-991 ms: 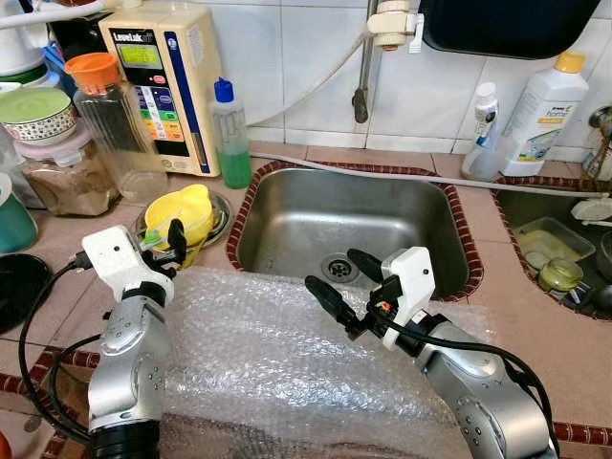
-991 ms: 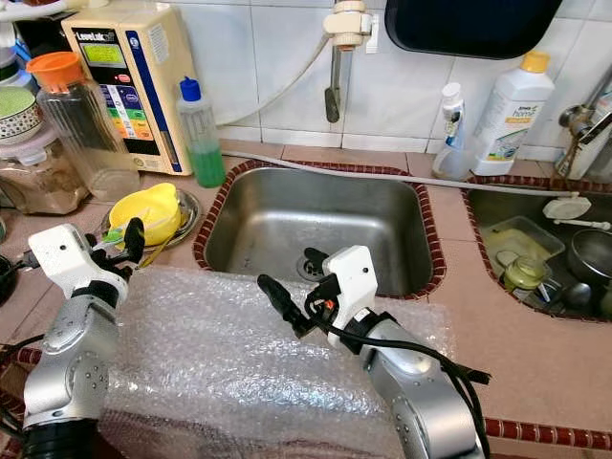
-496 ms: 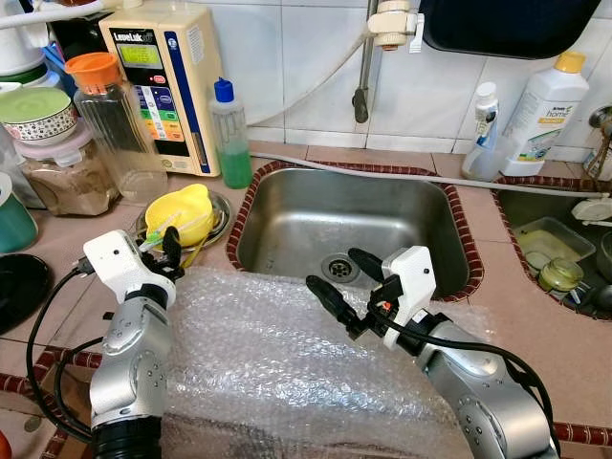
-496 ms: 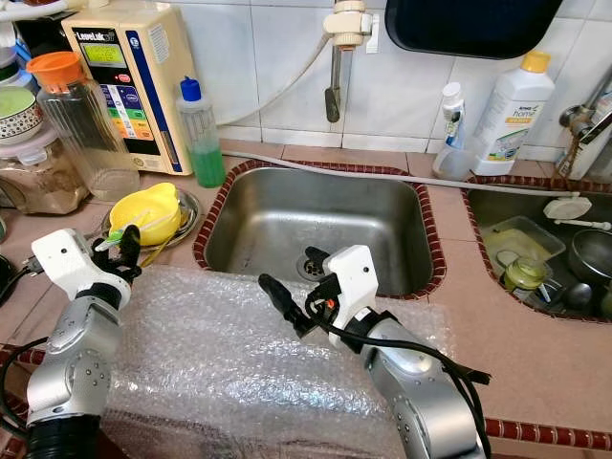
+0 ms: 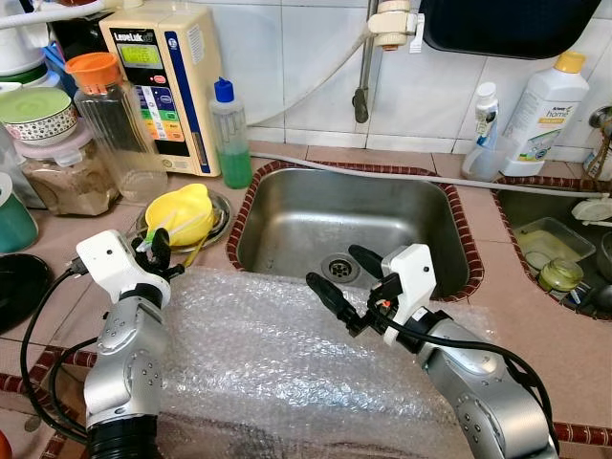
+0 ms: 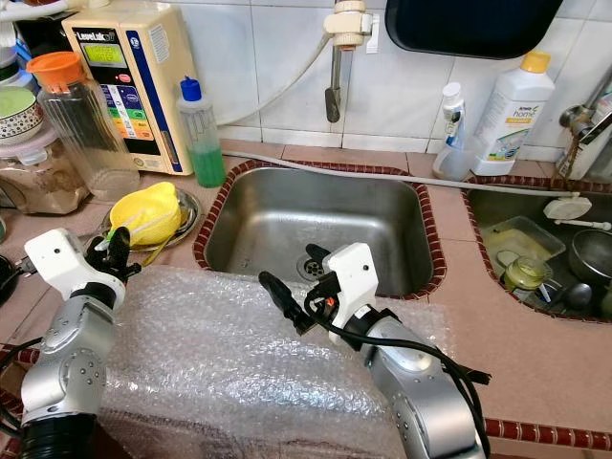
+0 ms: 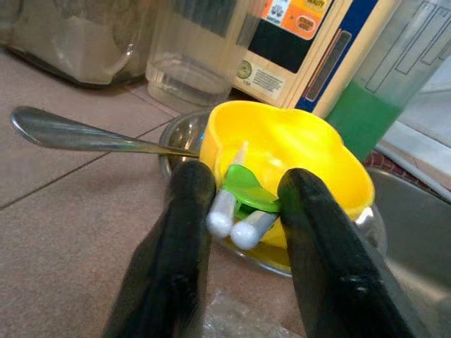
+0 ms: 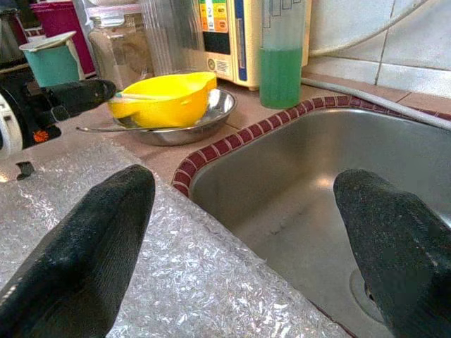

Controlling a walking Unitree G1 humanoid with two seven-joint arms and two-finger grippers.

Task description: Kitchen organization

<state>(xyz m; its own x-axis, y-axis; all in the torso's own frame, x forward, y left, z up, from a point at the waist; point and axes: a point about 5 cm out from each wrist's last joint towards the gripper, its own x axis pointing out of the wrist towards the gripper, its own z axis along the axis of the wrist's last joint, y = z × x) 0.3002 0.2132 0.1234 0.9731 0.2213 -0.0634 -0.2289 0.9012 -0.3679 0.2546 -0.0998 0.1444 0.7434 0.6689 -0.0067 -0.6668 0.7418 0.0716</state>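
Note:
My left gripper should next grab the two thin sticks by their white handles, which stick out, since the yellow bowl surrounds their lower ends.
A yellow bowl (image 5: 182, 212) sits in a shallow steel dish (image 5: 220, 203) on the counter left of the sink, and a metal spoon (image 7: 84, 134) rests by it. White handles with a green tab (image 7: 239, 208) stick out of the bowl. My left gripper (image 5: 157, 251) is at the bowl's near rim, open, its fingers either side of those handles (image 7: 243, 186). My right gripper (image 5: 335, 270) hovers open above a sheet of bubble wrap (image 5: 277, 363) at the sink's front edge, holding nothing.
The steel sink (image 5: 382, 220) lies just behind the bubble wrap. A green soap bottle (image 5: 229, 134), a cream appliance (image 5: 167, 76) and an orange-lidded jar (image 5: 115, 120) stand behind the bowl. A white detergent bottle (image 5: 543, 110) and a second sink (image 5: 555, 239) holding dishes are at right.
My left gripper has shifted left and a little nearer the yellow bowl, bringing the white handles between its fingers. The right arm has stayed still.

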